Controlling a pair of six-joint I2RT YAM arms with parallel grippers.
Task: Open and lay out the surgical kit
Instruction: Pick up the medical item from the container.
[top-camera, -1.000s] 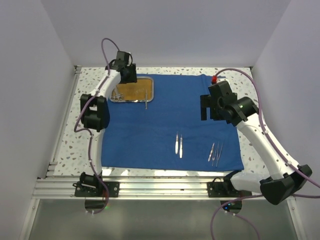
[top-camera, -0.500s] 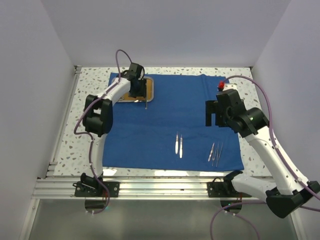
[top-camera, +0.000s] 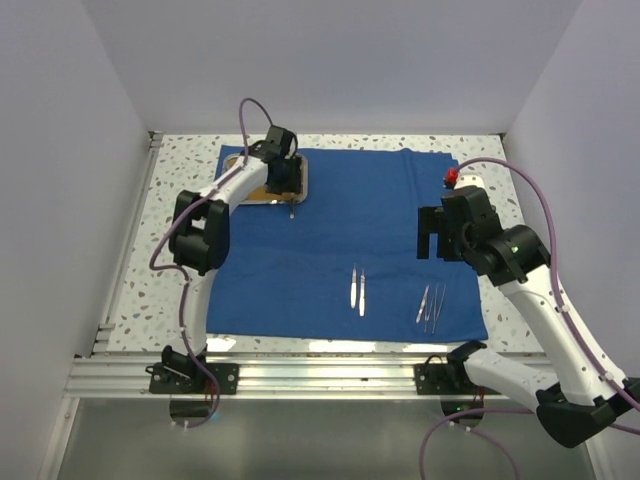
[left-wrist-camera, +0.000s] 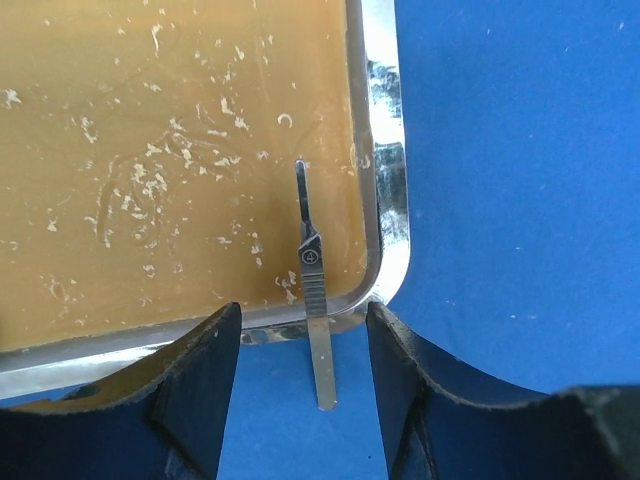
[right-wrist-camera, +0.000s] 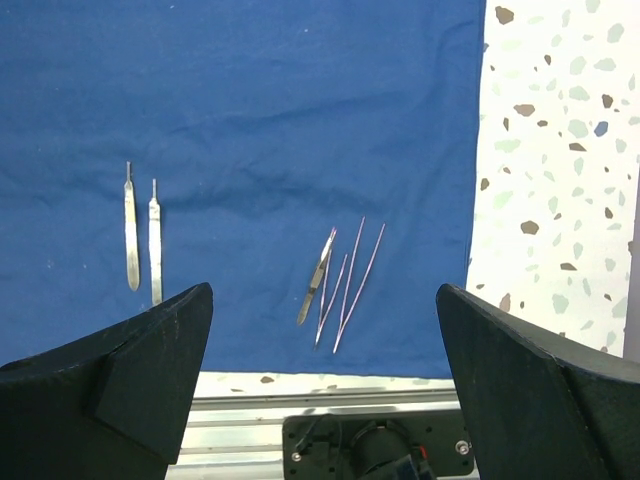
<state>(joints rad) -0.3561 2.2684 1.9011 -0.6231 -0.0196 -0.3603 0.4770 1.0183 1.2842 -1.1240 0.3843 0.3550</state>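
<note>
My left gripper's fingers stop short of the handle's numbered neck in the left wrist view, so moving about 2 cm down and about 2 cm outward should come first, before closing on the scalpel handle.
The royal-blue cloth lies spread flat on the table. The steel tray with its orange-brown base sits at the cloth's far left corner. A scalpel handle lies across the tray's near rim, its end on the cloth; it also shows in the top view. My left gripper is open just above it, a finger on each side, not touching. Two scalpels and a few tweezers lie on the cloth's near part, also in the right wrist view. My right gripper hovers open and empty high above them.
The speckled tabletop shows around the cloth. An aluminium rail runs along the near edge with both arm bases. White walls close in the left, right and back. The left arm's cable loops over the tray's far side.
My left gripper moved right across the tray to its near right corner, over the scalpel handle. My right arm drew back to the right and slightly nearer.
</note>
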